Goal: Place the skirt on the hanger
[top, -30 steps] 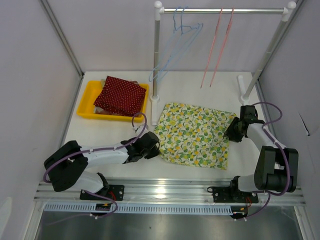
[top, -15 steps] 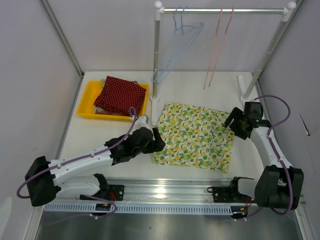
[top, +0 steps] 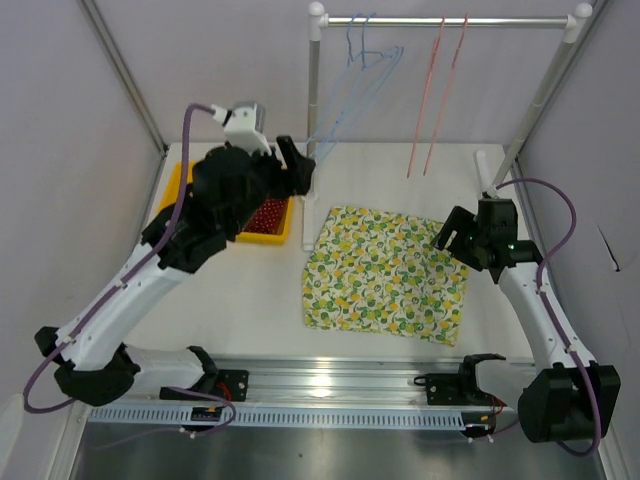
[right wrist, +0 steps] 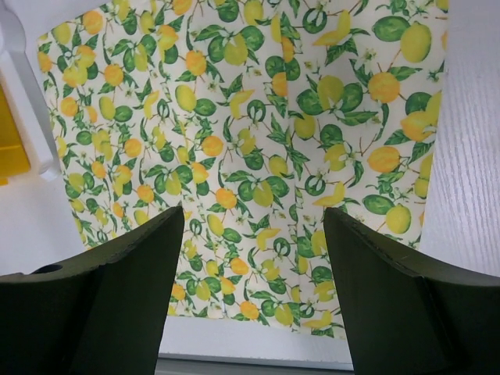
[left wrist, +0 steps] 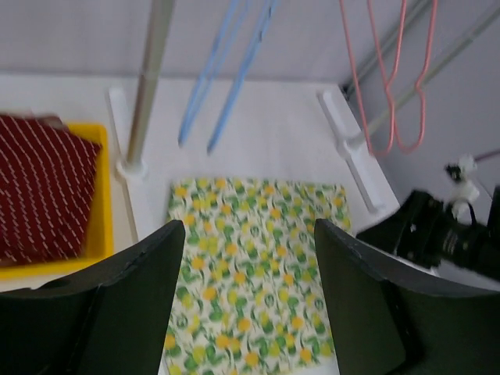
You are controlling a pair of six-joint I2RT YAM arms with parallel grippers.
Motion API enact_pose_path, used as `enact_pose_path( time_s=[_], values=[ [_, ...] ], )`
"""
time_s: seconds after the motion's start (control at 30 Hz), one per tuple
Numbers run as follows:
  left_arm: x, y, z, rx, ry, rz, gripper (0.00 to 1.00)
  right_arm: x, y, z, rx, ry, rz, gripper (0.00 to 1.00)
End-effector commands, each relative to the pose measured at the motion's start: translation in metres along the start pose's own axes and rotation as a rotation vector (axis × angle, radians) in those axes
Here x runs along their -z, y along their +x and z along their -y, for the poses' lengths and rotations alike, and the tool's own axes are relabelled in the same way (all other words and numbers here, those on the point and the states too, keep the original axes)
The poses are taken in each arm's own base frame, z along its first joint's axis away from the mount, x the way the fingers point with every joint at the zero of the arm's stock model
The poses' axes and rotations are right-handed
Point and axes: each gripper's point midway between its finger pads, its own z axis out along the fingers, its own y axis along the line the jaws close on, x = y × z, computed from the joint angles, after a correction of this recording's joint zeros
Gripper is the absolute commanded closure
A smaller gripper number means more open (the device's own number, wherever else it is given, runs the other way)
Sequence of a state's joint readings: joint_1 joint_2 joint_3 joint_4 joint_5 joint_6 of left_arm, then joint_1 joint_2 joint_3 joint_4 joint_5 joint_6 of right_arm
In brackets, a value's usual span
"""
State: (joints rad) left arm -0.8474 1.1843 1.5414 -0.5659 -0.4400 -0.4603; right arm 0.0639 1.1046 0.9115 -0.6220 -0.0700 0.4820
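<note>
My left gripper takes hold of the blue hanger by its sloping arm nearest the rack post [top: 331, 108] next, which leaves the far arm free for the skirt [top: 385, 282].
The skirt [top: 385, 282], white with yellow lemons and green leaves, lies spread flat on the table. Blue hangers [top: 355, 85] and pink hangers [top: 435, 90] hang from the rail. My left gripper [top: 297, 165] is raised high over the tray's right end, beside the rack post, open and empty. In its wrist view the skirt [left wrist: 250, 273] lies far below the left gripper [left wrist: 248, 226], with the blue hangers [left wrist: 226, 70] and a pink hanger [left wrist: 391, 86] ahead. My right gripper [top: 450, 235] hovers open over the skirt's right edge, holding nothing. The skirt [right wrist: 250, 133] fills the view behind the right gripper [right wrist: 254, 215].
A yellow tray [left wrist: 100, 226] holding a red dotted cloth [left wrist: 43, 195] sits at the back left, partly under my left arm. The rack's right post stands just behind the skirt, and its white foot [top: 485, 170] lies at the back right. Grey walls close in both sides.
Both grippers have opened and left the skirt's edges. The left arm has swung up and back toward the rack. The right gripper has lifted slightly; the skirt stays flat.
</note>
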Motion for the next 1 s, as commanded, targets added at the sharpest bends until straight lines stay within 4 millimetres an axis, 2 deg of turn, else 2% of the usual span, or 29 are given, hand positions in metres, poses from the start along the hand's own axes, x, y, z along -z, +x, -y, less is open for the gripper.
enact_pose_path(
  time_s=[0.0, 0.03, 0.07, 0.1, 0.13, 0.17, 0.37, 0.43, 0.57, 0.73, 0.97],
  values=[
    [-0.031, -0.039, -0.009, -0.184, -0.024, 0.037, 0.28, 0.014, -0.012, -0.016, -0.003, -0.049, 0.043, 0.22],
    [-0.040, -0.061, 0.000, -0.186, -0.010, 0.075, 0.28, 0.014, -0.012, -0.018, -0.001, -0.056, 0.042, 0.22],
    [-0.049, -0.064, 0.003, -0.228, 0.004, 0.074, 0.28, 0.016, -0.012, -0.021, 0.006, -0.066, 0.045, 0.22],
    [-0.053, -0.079, 0.006, -0.234, 0.017, 0.106, 0.29, 0.017, -0.012, -0.024, 0.013, -0.073, 0.047, 0.22],
    [-0.063, -0.082, 0.004, -0.250, 0.020, 0.105, 0.29, 0.019, -0.013, -0.028, 0.018, -0.081, 0.049, 0.22],
    [-0.075, -0.091, 0.013, -0.283, 0.057, 0.119, 0.30, 0.021, -0.015, -0.030, 0.020, -0.087, 0.058, 0.22],
    [-0.129, -0.104, 0.013, -0.337, 0.107, 0.129, 0.35, 0.028, -0.020, -0.039, 0.041, -0.112, 0.065, 0.22],
    [-0.136, -0.114, 0.010, -0.337, 0.107, 0.152, 0.35, 0.030, -0.021, -0.041, 0.044, -0.121, 0.069, 0.22],
    [-0.150, -0.114, 0.009, -0.332, 0.138, 0.156, 0.36, 0.033, -0.022, -0.044, 0.049, -0.131, 0.075, 0.22],
    [-0.165, -0.099, 0.017, -0.342, 0.224, 0.118, 0.38, 0.032, -0.021, -0.044, 0.051, -0.137, 0.071, 0.22],
    [-0.184, -0.081, 0.015, -0.335, 0.233, 0.077, 0.41, 0.031, -0.019, -0.044, 0.050, -0.141, 0.067, 0.22]
  ],
)
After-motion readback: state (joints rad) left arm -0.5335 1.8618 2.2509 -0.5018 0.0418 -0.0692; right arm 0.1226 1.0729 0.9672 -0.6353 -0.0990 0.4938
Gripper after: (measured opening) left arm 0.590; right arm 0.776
